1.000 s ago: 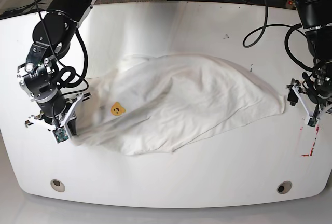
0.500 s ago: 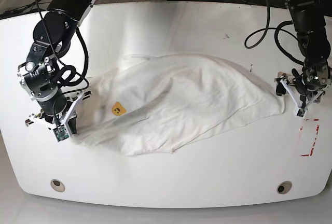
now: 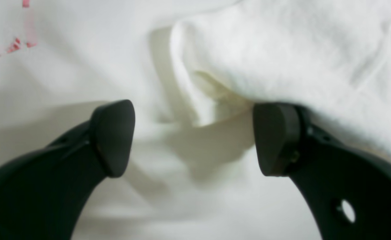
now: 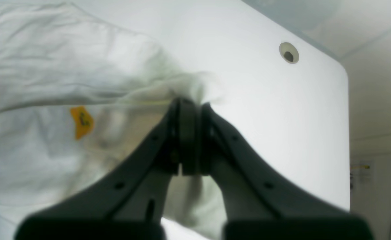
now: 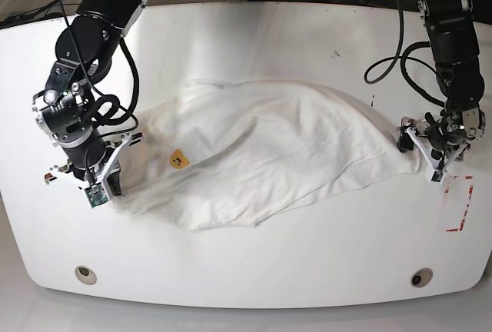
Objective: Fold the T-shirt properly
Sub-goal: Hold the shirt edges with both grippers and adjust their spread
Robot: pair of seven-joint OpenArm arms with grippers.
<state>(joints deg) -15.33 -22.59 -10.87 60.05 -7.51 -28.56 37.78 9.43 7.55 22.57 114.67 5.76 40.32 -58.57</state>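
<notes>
The left gripper is ready to close on the shirt's corner (image 5: pixel 415 164) (image 3: pixel 206 108) and needs to do so, as the corner is between both fingers, level with them.
The white T-shirt (image 5: pixel 269 155) lies crumpled across the middle of the white table (image 5: pixel 254 263), with its small orange bear face (image 5: pixel 177 160) up near its left end. My right gripper (image 5: pixel 111 186) is shut on the shirt's left edge; the right wrist view shows the fingertips (image 4: pixel 188 106) pinching a bunch of cloth (image 4: pixel 82 66), with the bear face (image 4: pixel 82 121) just to their left. My left gripper (image 5: pixel 419 154) is open at the shirt's right corner. In the left wrist view the gripper (image 3: pixel 193 140) straddles that corner (image 3: pixel 265 50), and one finger (image 3: pixel 275 140) touches the cloth's underside.
Red tape marks (image 5: pixel 460 209) lie on the table just right of the left gripper and show in the left wrist view (image 3: pixel 15 46). Two round holes (image 5: pixel 85 274) (image 5: pixel 420 277) sit near the table's front edge. Black cables (image 5: pixel 384 48) loop at the back right.
My left gripper has moved inward from beside the red tape to the shirt's right corner. My right gripper, still shut on the cloth, has shifted slightly up and right.
</notes>
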